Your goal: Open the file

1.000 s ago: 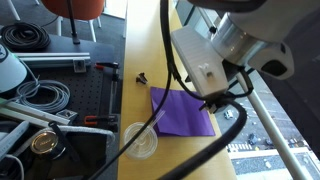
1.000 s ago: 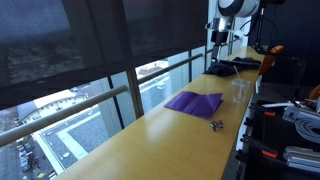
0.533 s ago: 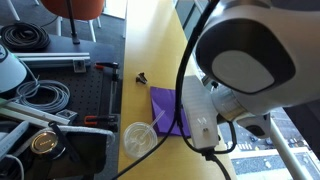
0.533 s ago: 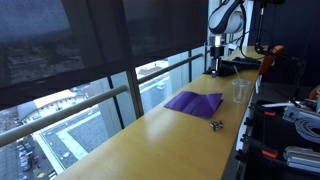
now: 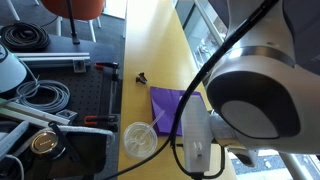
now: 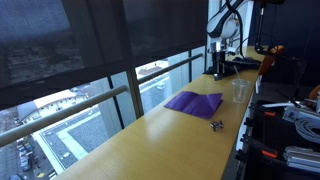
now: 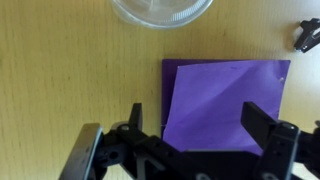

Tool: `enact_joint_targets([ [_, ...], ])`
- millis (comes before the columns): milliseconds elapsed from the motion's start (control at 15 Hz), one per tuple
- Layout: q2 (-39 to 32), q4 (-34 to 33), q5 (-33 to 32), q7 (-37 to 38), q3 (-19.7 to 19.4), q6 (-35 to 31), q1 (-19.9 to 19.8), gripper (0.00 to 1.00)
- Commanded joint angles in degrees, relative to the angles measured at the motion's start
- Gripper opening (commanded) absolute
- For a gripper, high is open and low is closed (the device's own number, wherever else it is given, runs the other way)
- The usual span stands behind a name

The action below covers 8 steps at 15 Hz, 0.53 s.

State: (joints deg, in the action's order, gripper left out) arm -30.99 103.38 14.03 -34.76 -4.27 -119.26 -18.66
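The gripper will next grab only the loose edge of the file's top cover, on the side away from the black clip, to swing the file open.
The file is a flat purple folder lying closed on the wooden counter. It shows in both exterior views (image 5: pixel 164 104) (image 6: pixel 193 102) and in the wrist view (image 7: pixel 225 95). My gripper (image 7: pixel 198 125) is open and empty, high above the file, with its two black fingers framing the file's near edge. In an exterior view the arm (image 6: pixel 220 45) stands far behind the file. In an exterior view (image 5: pixel 250 100) the arm's body hides the file's right part.
A clear plastic cup (image 5: pixel 138 140) (image 6: pixel 239 91) (image 7: pixel 160 10) stands next to the file. A small black clip (image 5: pixel 141 76) (image 6: pixel 216 125) (image 7: pixel 308 35) lies on the counter. Cables and gear (image 5: pixel 40 100) fill the bench beside the counter. Windows (image 6: pixel 100 60) line the other side.
The arm has swung closer to one exterior camera and now covers more of the file. The file, cup and clip have not moved. The gripper stays open.
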Motion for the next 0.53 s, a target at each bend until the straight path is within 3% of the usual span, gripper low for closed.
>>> enact_joint_targets([
  [0,-2.36,-2.89,4.86,-4.23,3.22,-0.28,-3.13,1.00],
  [467,-6.39,-1.96,6.83,-6.20,5.32,-2.93,-2.37,1.00],
])
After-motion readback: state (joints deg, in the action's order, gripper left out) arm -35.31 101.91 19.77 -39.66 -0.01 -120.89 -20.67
